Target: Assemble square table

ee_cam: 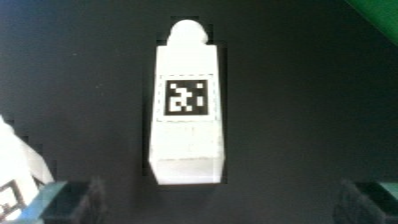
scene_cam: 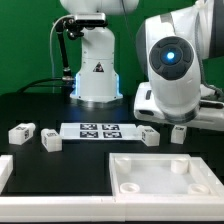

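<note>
The white leg's near end [ee_cam: 187,172] stops short of my fingertips, so it is too early to close. My gripper moves toward the leg's near end, then closes on the leg.
The white square tabletop [scene_cam: 165,176] lies underside up at the front of the exterior view's right, its rimmed recess showing. Four short white legs lie on the black table: two on the exterior view's left [scene_cam: 20,130] [scene_cam: 50,139] and two by the marker board's right end [scene_cam: 148,135]. My gripper [scene_cam: 178,124] hangs low over the rightmost leg. In the wrist view a tagged white leg [ee_cam: 191,110] lies lengthwise on the table just ahead of my gripper [ee_cam: 217,205]. The jaws stand wide open and empty, and the leg's near end stops just short of the dark fingertips [ee_cam: 64,200].
The marker board [scene_cam: 97,131] lies mid-table before the white domed robot base [scene_cam: 95,65]. A white part shows at the exterior view's front left edge [scene_cam: 3,176]. Another white piece [ee_cam: 15,160] shows at the edge of the wrist view.
</note>
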`<state>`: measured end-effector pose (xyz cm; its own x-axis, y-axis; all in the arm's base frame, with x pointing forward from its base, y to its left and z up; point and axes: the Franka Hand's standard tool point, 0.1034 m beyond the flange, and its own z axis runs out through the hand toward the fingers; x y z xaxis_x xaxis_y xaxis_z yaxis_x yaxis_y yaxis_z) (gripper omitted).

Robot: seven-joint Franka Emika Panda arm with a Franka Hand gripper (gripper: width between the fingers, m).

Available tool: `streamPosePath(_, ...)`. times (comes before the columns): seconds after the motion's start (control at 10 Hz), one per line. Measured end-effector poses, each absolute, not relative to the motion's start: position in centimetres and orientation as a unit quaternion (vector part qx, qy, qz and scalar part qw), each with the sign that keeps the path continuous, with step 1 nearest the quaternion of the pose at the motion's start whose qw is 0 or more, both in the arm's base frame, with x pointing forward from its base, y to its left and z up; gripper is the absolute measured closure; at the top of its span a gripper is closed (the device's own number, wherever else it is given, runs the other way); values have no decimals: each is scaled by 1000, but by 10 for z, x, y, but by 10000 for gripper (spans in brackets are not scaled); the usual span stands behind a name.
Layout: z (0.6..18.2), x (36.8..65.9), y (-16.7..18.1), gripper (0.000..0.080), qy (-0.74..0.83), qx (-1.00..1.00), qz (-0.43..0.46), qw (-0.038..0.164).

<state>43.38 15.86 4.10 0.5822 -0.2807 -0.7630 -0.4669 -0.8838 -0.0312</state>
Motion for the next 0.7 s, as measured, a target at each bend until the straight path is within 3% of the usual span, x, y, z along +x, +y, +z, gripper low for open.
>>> streamPosePath(0.2,37,431,159,151,213,-883,403,116)
streamPosePath(0.4,19,411,162,151,217,-882,402,111)
streamPosePath(0.7,13,407,172,151,217,-881,409,102)
